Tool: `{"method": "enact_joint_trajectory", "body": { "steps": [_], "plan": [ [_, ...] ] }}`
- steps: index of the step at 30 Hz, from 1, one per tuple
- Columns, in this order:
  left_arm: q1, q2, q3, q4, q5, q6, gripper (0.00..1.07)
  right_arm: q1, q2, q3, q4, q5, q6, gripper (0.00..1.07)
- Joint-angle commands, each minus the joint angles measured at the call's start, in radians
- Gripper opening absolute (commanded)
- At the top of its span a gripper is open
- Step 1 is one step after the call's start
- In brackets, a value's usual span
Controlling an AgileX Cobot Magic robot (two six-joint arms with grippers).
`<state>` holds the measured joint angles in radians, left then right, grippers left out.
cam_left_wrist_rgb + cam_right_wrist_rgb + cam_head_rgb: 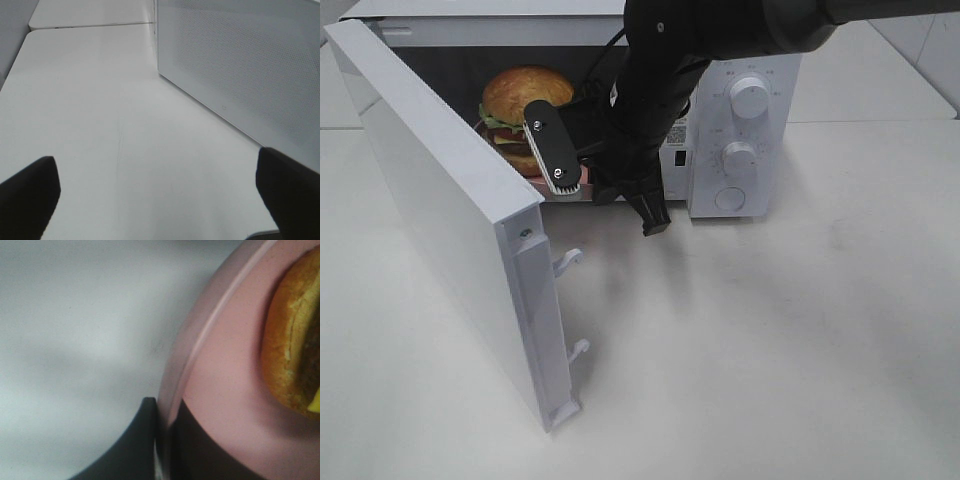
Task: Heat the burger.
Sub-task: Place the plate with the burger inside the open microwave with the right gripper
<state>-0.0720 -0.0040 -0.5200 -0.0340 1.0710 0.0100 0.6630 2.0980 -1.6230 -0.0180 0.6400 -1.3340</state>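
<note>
The pink plate's rim juts out over the microwave's front edge [565, 198], so my right gripper should push the plate deeper before opening.
The burger [525, 95] sits on a pink plate [225, 390] inside the open microwave [745, 130]. In the right wrist view the burger's [292, 350] bun edge and a bit of yellow cheese show close up. My right arm [645, 120] reaches into the cavity, and my right gripper [165, 412] is shut on the plate's rim, one finger above and one below. My left gripper [157, 170] hangs open over bare white table with nothing between its fingers. It does not show in the high view.
The microwave door [440, 200] stands wide open toward the front left, with two latch hooks [570, 262] on its free edge. Two knobs [750, 98] sit on the control panel. A white dotted microwave panel [240, 65] stands beside the left gripper.
</note>
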Motion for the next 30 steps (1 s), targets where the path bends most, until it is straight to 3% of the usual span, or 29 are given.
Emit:
{"method": "enact_joint_trajectory", "body": {
  "steps": [1, 15, 30],
  "plan": [
    [0.001, -0.018, 0.003, 0.000, -0.003, -0.002, 1.00, -0.008, 0.006, -0.040, -0.035, -0.036, 0.032, 0.00],
    [0.001, -0.018, 0.003, 0.000, -0.003, -0.002, 1.00, -0.008, 0.137, -0.248, -0.114, 0.012, 0.121, 0.00],
    [0.001, -0.018, 0.003, 0.000, -0.003, -0.002, 1.00, -0.012, 0.248, -0.403, -0.158, 0.010, 0.160, 0.00]
  ]
}}
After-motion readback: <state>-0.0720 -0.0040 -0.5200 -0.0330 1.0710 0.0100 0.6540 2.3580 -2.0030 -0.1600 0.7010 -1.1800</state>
